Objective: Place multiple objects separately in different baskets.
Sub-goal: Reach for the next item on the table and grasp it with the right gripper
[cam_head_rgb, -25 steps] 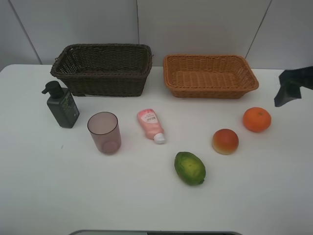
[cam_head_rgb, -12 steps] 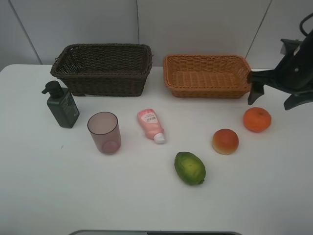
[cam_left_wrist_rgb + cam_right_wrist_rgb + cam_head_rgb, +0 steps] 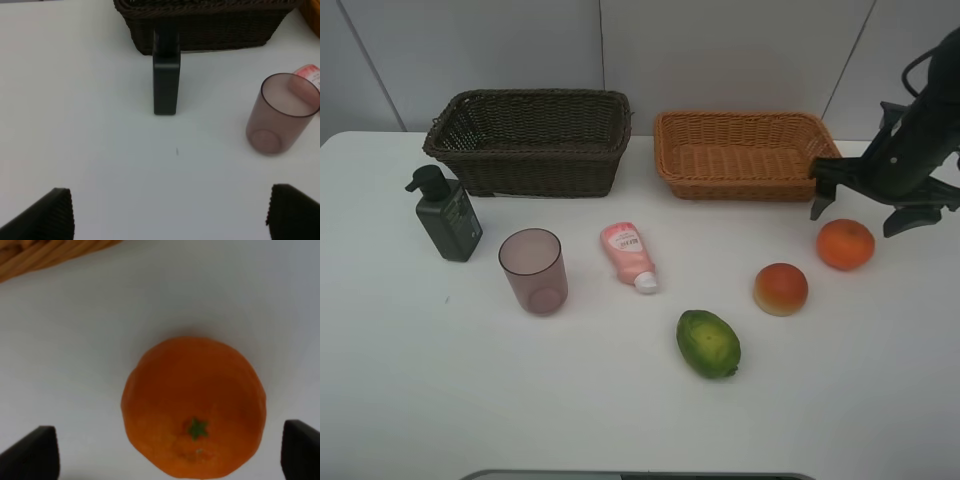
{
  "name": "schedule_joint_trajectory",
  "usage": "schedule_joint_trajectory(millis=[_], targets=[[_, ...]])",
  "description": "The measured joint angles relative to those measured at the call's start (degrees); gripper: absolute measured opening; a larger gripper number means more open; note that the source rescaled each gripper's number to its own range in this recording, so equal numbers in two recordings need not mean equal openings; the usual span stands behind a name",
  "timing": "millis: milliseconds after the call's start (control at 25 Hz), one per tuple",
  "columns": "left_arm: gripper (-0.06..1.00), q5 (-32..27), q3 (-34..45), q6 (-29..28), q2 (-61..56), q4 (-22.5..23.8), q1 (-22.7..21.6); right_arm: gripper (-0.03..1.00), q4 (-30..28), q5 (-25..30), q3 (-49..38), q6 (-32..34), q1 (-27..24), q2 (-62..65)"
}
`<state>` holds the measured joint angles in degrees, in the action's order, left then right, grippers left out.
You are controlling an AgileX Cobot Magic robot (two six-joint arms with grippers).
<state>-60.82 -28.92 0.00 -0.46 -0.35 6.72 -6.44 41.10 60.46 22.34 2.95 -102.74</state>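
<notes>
The orange (image 3: 845,244) has rounded sides, and my right gripper should grab it around them next. Then my right gripper can place the orange into a basket (image 3: 745,150) of its own.
My right gripper (image 3: 855,220) is open and hangs just above the orange (image 3: 845,244), one finger on each side of it. In the right wrist view the orange (image 3: 194,405) lies between the open fingertips (image 3: 31,455). The peach-like fruit (image 3: 781,288), green bumpy fruit (image 3: 708,343), pink tube (image 3: 628,254), mauve cup (image 3: 533,270) and dark green pump bottle (image 3: 448,218) stand on the table. The dark brown basket (image 3: 530,140) and the tan basket (image 3: 748,155) are empty. My left gripper (image 3: 170,220) is open and empty, short of the bottle (image 3: 166,80) and cup (image 3: 282,114).
The white table (image 3: 570,400) runs to a wall behind the baskets. The tan basket's corner (image 3: 40,255) lies close to the orange. The tube (image 3: 309,75) shows behind the cup in the left wrist view.
My right arm has come in from the right edge, moved left and lowered over the orange. The objects have not moved.
</notes>
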Motion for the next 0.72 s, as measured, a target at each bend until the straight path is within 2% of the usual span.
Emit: schedule_joint_trajectory(millis=[240,720], targets=[[0.99,0.0,0.0,0.0,0.0,0.0,0.0,0.96,-1.4,-2.7,0.3,2.4,0.0,-3.7],[0.99,0.0,0.0,0.0,0.0,0.0,0.0,0.99,-3.5,-3.6,1.1,4.4,0.0,-4.9]])
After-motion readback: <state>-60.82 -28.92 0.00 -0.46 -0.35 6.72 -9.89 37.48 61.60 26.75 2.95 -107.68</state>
